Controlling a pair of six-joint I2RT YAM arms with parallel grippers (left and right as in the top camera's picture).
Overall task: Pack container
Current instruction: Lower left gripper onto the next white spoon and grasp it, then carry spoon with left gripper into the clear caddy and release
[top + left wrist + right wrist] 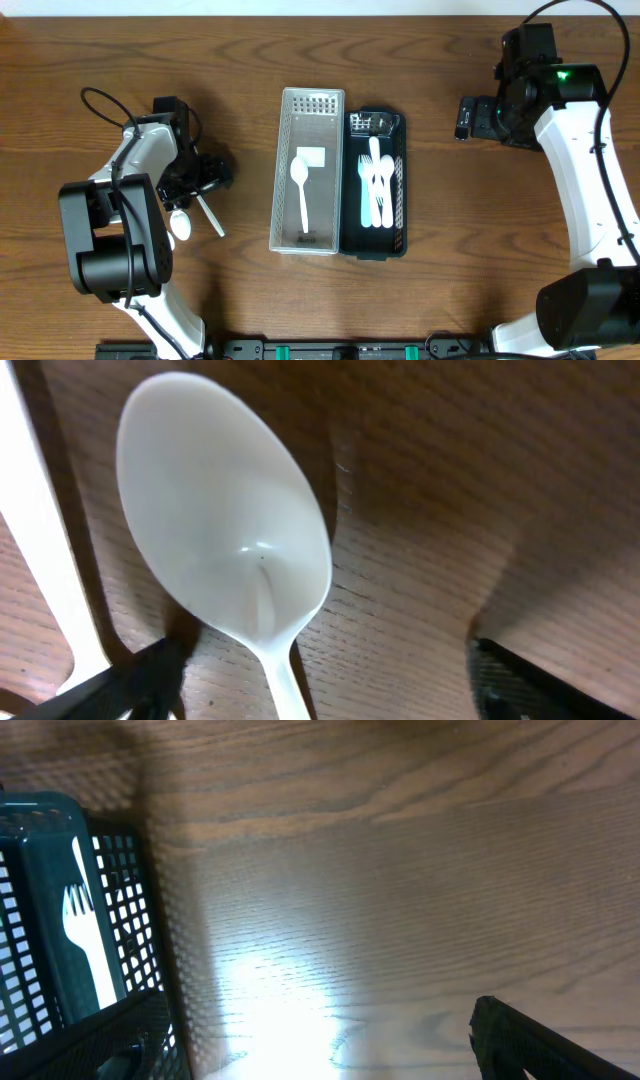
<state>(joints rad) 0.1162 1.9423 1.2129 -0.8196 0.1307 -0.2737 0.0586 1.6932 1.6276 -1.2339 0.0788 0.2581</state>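
Note:
The spoon's handle is ready for my left gripper to close on now. My fingers meet their shadows on the tabletop in the left wrist view.
A white plastic spoon (225, 520) lies on the wooden table, its bowl filling the left wrist view; it also shows in the overhead view (180, 226). My left gripper (325, 652) is open, with its fingers on either side of the spoon's handle, low over the table (195, 185). A second white utensil (40, 540) lies just left of the spoon. The light mesh basket (285, 140) holds one white spoon (300, 185). The dark basket (402, 190) holds several white forks (375, 185). My right gripper (320, 1020) is open and empty, right of the dark basket (140, 920).
The two baskets stand side by side at the table's middle. The second utensil (210, 215) lies slanted beside the left gripper. A fork (85, 945) shows through the dark basket's open top in the right wrist view. The right arm (560, 130) stands at the far right.

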